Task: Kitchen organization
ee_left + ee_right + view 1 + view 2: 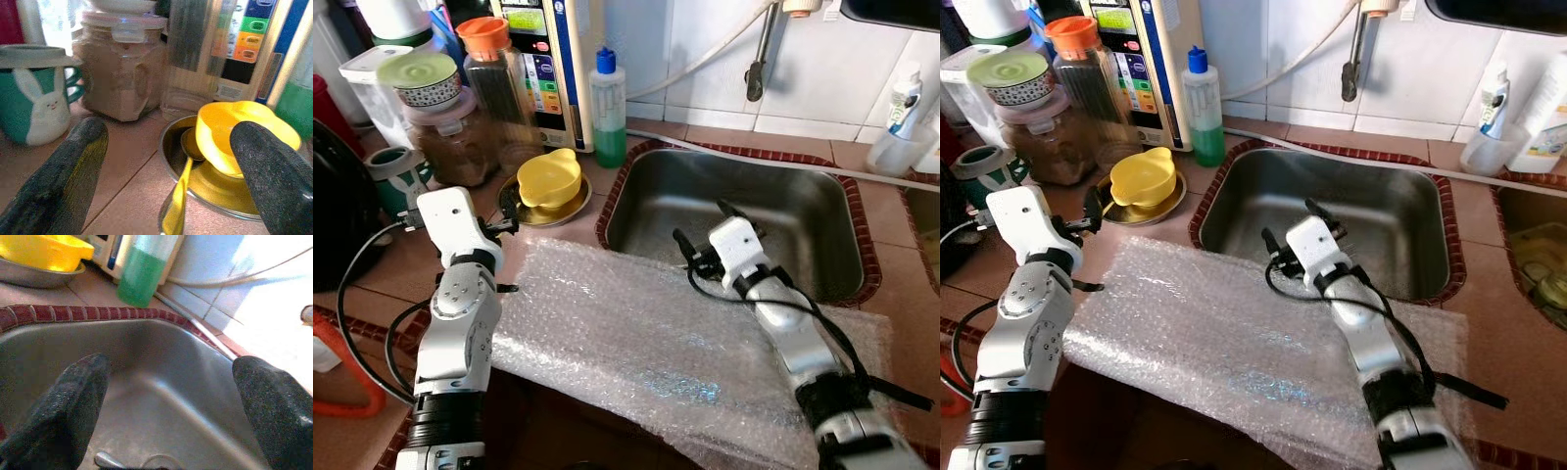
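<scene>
Next, the left gripper grabs the silver spoon by its handle jutting past the plate's rim (177, 203), since the yellow bowl crowds the spoon's head inside the plate.
A yellow bowl (548, 178) sits on a round metal plate (570, 209) left of the sink, with a silver spoon (181, 191) lying on the plate beside it. My left gripper (506, 213) hovers just left of the plate, open and empty, its fingers (63, 166) pointing at the bowl. A sheet of bubble wrap (636, 333) covers the counter in front. My right gripper (705, 225) is open with nothing in it, held over the near rim of the steel sink (793, 215) and facing into the basin.
Behind the plate stand a jar of brown powder (455, 142), an orange-lidded jar (499, 78), a green soap bottle (608, 108) and a teal bunny mug (29, 98). A tap pipe (759, 59) hangs over the sink. A black appliance (337, 215) is at far left.
</scene>
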### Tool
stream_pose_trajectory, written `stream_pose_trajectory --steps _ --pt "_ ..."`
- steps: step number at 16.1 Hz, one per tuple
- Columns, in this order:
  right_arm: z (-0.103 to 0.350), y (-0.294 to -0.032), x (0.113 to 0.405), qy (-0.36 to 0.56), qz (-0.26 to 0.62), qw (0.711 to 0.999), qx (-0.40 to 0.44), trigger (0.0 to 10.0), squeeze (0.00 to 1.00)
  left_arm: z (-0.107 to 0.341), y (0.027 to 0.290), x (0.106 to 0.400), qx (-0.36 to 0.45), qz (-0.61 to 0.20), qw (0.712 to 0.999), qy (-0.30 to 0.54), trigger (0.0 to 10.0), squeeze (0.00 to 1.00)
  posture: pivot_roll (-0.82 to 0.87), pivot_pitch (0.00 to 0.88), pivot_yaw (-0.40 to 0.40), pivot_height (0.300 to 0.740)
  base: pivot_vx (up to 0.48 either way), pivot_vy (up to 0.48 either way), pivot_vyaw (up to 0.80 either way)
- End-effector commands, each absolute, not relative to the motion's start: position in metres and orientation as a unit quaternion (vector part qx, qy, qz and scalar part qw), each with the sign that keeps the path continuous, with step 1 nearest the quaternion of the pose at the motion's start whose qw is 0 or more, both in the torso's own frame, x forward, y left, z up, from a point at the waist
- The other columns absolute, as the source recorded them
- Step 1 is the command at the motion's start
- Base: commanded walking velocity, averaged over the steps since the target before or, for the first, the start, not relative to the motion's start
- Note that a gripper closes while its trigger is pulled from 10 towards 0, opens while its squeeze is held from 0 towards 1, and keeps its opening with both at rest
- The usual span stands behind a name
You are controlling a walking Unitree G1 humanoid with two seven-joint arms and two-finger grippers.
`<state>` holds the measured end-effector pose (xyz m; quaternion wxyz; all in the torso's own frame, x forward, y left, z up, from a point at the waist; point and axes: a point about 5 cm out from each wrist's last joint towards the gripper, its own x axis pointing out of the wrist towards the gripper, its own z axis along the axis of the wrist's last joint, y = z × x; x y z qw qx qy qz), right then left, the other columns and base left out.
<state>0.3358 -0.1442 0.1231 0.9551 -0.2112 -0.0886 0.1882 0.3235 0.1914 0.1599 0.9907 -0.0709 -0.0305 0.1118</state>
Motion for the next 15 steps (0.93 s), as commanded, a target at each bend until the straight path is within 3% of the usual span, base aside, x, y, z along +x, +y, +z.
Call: stream_pose_trajectory --steps 1,2,3,10,11,12,15 --pt "0.131 -0.142 0.331 -0.102 0.183 0.957 -0.201 10.0 1.0 0.158 0.194 0.325 -0.083 0.123 0.989 -0.023 10.0 1.0 0.05 0.048 0.077 0.74 0.0 0.0 0.0" --pt "0.133 -0.142 0.329 -0.105 0.183 0.957 -0.198 10.0 1.0 0.157 0.194 0.326 -0.089 0.124 0.988 -0.021 10.0 1.0 0.05 0.048 0.077 0.74 0.0 0.0 0.0" --pt "0.139 -0.138 0.324 -0.117 0.189 0.956 -0.19 10.0 1.0 0.154 0.194 0.328 -0.103 0.123 0.987 -0.012 10.0 0.0 0.05 0.048 0.075 0.74 0.0 0.0 0.0" --pt "0.157 -0.126 0.308 -0.124 0.207 0.953 -0.184 10.0 1.0 0.137 0.192 0.344 -0.25 0.133 0.957 0.064 10.0 0.0 0.04 0.048 0.081 0.74 0.0 0.0 0.0" --pt "0.157 -0.126 0.307 -0.122 0.207 0.953 -0.185 10.0 1.0 0.135 0.193 0.345 -0.26 0.134 0.954 0.068 6.7 0.0 0.04 0.049 0.083 0.74 0.0 0.0 0.0" --pt "0.158 -0.127 0.306 -0.122 0.207 0.953 -0.185 10.0 1.0 0.135 0.192 0.345 -0.275 0.132 0.95 0.068 0.3 0.0 0.04 0.049 0.083 0.74 0.0 0.0 0.0" --pt "0.161 -0.126 0.305 -0.122 0.215 0.952 -0.181 10.0 1.0 0.133 0.19 0.346 -0.305 0.126 0.941 0.077 0.0 0.0 0.03 0.05 0.084 0.74 0.0 0.0 0.0"
